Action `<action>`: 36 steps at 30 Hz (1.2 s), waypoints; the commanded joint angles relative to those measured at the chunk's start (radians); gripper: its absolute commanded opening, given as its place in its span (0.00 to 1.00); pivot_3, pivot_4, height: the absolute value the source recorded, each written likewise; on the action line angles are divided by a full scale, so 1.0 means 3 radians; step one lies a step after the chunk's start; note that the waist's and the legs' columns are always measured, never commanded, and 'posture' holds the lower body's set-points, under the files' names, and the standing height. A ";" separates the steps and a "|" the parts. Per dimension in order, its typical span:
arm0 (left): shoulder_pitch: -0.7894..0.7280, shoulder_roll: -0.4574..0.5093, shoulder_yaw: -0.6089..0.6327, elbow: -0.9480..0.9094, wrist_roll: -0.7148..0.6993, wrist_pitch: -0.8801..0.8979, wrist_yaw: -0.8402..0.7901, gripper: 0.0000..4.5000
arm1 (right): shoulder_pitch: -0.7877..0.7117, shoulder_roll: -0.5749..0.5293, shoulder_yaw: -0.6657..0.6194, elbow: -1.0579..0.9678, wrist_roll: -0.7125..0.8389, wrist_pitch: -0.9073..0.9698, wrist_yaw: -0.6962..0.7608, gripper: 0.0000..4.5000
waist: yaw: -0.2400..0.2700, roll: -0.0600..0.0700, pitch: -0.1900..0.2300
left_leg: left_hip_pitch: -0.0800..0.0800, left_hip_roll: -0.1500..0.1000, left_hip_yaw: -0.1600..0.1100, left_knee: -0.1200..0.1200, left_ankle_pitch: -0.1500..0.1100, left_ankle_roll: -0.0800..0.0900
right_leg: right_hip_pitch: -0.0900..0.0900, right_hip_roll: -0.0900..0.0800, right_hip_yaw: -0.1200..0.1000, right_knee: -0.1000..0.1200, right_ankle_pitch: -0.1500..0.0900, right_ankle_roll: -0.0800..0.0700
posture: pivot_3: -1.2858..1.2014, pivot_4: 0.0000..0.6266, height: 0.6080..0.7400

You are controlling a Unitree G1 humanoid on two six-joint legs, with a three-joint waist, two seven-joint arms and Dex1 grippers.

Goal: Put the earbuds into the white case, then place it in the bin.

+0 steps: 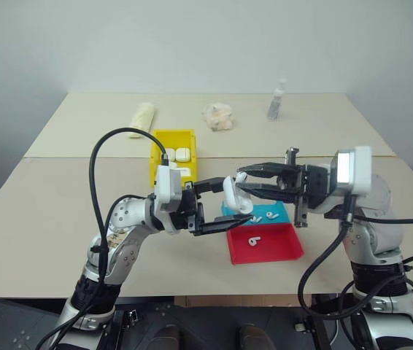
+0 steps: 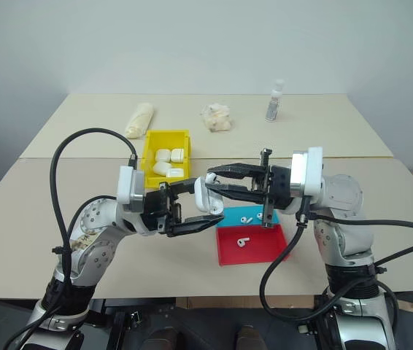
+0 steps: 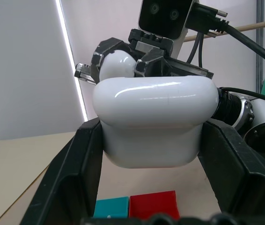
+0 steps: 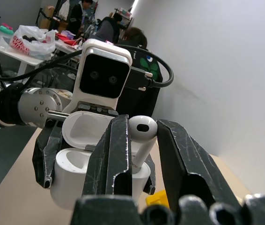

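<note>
The earbud's stem reaches inside the case's open top, so the earbud would rest in the case. My right gripper opens now.
Above the table's near half, my left gripper is shut on the white case, whose lid stands flipped open. From the opposite side my right gripper is shut on one of the earbuds, its stem pointing down at the case's open top. Two more earbuds lie in the blue tray, and one earbud lies in the red tray. Behind the left gripper stands the yellow bin with several white cases in it.
At the far side of the table are a small clear bottle, a crumpled white wad and a rolled pale cloth. The blue and red trays sit right under the grippers. People and a cluttered table stand in the background.
</note>
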 commanded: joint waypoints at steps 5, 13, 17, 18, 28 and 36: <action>-0.0068 -0.0036 0.0024 -0.0071 -0.0001 -0.0081 -0.0018 0.62 | 0.0024 -0.0051 0.0011 -0.0017 -0.0033 -0.0123 -0.0014 0.22 | 0.0001 0.0000 0.0000 | 0.0000 0.0000 0.0000 0.0000 0.0000 0.0000 | 0.0000 0.0000 0.0000 0.0000 0.0000 0.0000 | 0.52 0.24 1.00; -0.0057 -0.0034 0.0043 -0.0030 0.0050 -0.0094 -0.0025 0.62 | 0.0050 -0.0117 0.0008 0.0000 -0.0077 -0.0235 0.0019 0.57 | 0.0002 0.0000 0.0000 | 0.0000 0.0000 0.0000 0.0000 0.0000 0.0000 | 0.0000 0.0000 0.0000 -0.0001 0.0000 0.0000 | 0.52 0.24 1.00; -0.0014 0.0004 0.0061 0.0040 0.0135 -0.0108 -0.0016 0.62 | 0.0058 -0.0198 -0.0026 -0.0029 -0.0015 -0.0254 0.0089 0.57 | 0.0002 0.0000 0.0000 | 0.0000 0.0000 0.0000 0.0000 0.0000 0.0000 | 0.0000 0.0000 0.0000 0.0000 0.0000 0.0000 | 0.52 0.24 1.00; 0.0024 0.0039 0.0064 0.0101 0.0199 -0.0166 -0.0039 0.62 | 0.0045 -0.0247 -0.0066 -0.0050 0.0040 -0.0219 0.0115 0.57 | 0.0002 0.0000 0.0000 | 0.0000 0.0000 0.0000 0.0000 0.0000 0.0000 | 0.0000 0.0000 0.0000 0.0000 0.0000 0.0000 | 0.52 0.24 1.00; 0.0754 0.0485 0.0266 0.0231 0.0640 -0.0645 -0.0024 0.62 | -0.0922 -0.1489 0.0467 0.0679 -0.0759 0.0696 0.0416 0.57 | -0.0003 0.0011 0.0007 | 0.0000 0.0004 0.0005 -0.0005 0.0000 0.0001 | -0.0007 0.0002 0.0002 -0.0001 -0.0003 -0.0004 | 0.52 0.24 1.00; 0.1058 0.0472 0.0302 0.0062 0.0729 -0.0656 0.0224 0.62 | -0.1632 -0.1450 0.1540 0.1563 -0.2118 0.0024 0.0884 0.57 | -0.0005 0.0014 0.0008 | -0.0004 0.0003 0.0009 -0.0004 -0.0001 0.0002 | -0.0012 -0.0001 0.0004 -0.0001 -0.0002 -0.0004 | 0.52 0.24 1.00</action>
